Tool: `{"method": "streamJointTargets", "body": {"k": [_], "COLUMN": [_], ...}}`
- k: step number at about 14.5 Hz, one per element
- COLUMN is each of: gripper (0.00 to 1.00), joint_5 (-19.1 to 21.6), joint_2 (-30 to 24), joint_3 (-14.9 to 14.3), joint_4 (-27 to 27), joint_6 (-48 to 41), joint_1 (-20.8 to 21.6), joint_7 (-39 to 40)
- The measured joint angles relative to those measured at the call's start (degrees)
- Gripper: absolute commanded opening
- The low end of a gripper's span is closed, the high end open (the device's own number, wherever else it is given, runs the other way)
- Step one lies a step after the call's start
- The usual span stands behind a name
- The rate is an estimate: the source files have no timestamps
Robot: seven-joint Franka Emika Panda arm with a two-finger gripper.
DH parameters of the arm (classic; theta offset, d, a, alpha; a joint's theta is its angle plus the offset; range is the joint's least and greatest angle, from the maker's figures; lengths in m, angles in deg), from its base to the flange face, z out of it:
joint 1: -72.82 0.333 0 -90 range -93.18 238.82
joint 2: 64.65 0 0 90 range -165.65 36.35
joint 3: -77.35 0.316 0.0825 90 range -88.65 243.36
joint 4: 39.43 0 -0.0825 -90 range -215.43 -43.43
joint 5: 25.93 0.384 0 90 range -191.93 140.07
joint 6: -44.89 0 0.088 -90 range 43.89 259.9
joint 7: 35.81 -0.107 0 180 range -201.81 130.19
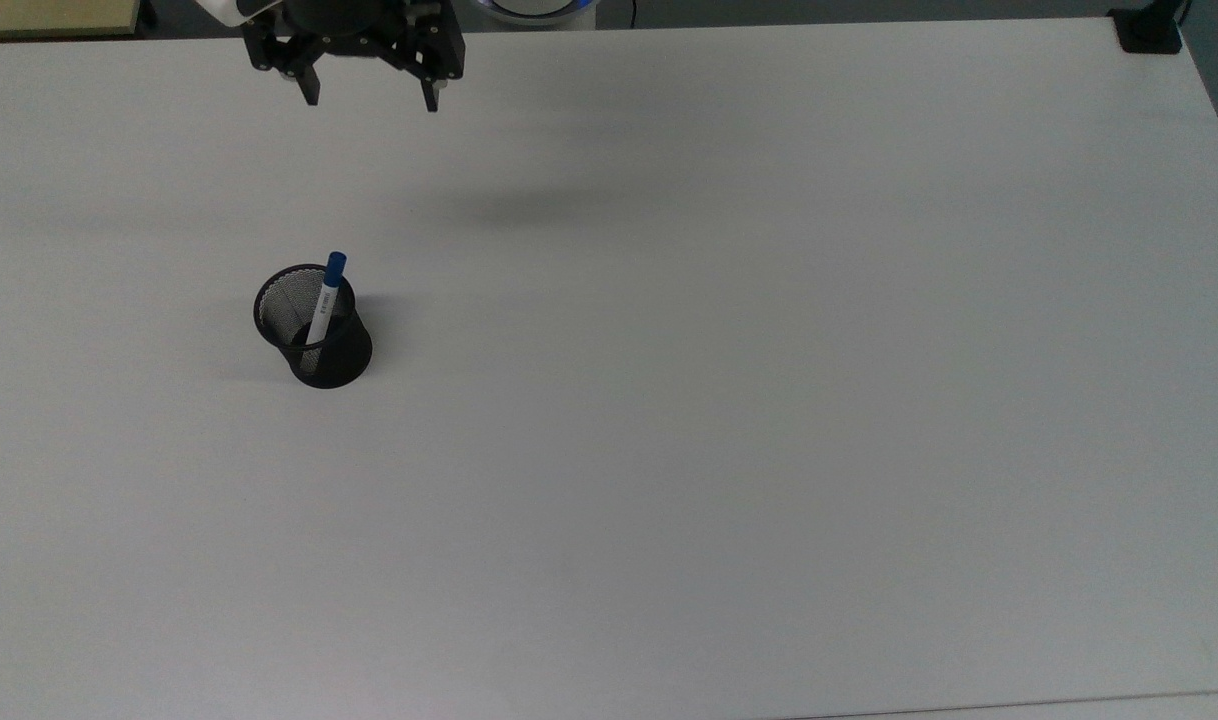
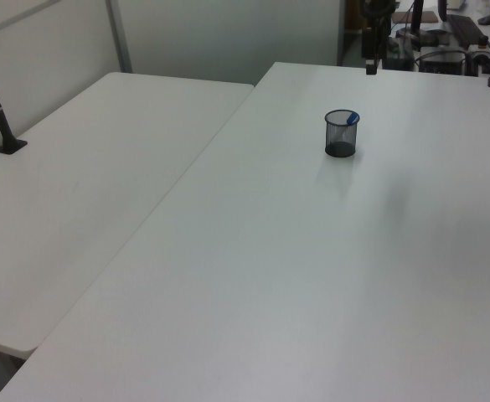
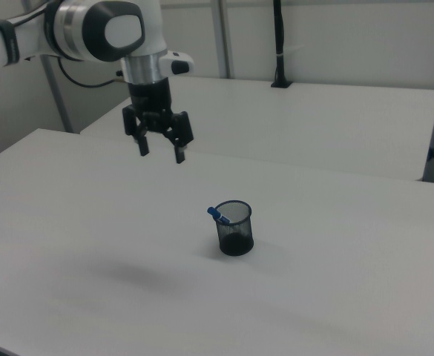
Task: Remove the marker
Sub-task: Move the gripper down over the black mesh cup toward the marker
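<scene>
The marker needs to come out of the black mesh cup (image 2: 341, 134), so my gripper should grab it next by its blue end with the cap (image 2: 353, 119).
The marker (image 1: 325, 297), white with a blue cap, leans inside a black mesh cup (image 1: 314, 329) on the white table (image 1: 719, 350); its cap pokes over the cup's rim (image 3: 214, 214). The cup (image 2: 341, 134) stands upright, and the marker's blue cap (image 2: 353, 117) shows at its rim in the left view. My gripper (image 1: 371, 99) hangs open and empty near the table's far edge in the top view, well apart from the cup. In the right view the gripper (image 3: 161, 152) hovers above the table, up and to the left of the cup (image 3: 235, 228). The gripper (image 2: 370, 65) is partly seen in the left view.
A second white table (image 2: 85, 184) adjoins on the left view's left. A black post (image 3: 279, 44) stands on the far table in the right view. Black equipment (image 2: 446, 50) sits beyond the table's far end in the left view. A black clamp (image 1: 1149, 28) sits at the top view's upper right corner.
</scene>
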Motion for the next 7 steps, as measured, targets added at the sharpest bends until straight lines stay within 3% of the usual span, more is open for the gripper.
{"method": "streamJointTargets", "body": {"k": [3, 7], "gripper": [0.95, 0.87], "joint_5": [-0.03, -0.03], "joint_2": [1.94, 4.15], "joint_3": [-2.05, -2.21], "joint_4": [-0.03, -0.14], "joint_6": [3.87, 5.71], "joint_1": [-0.18, -0.18], "joint_7": [0.41, 0.43]}}
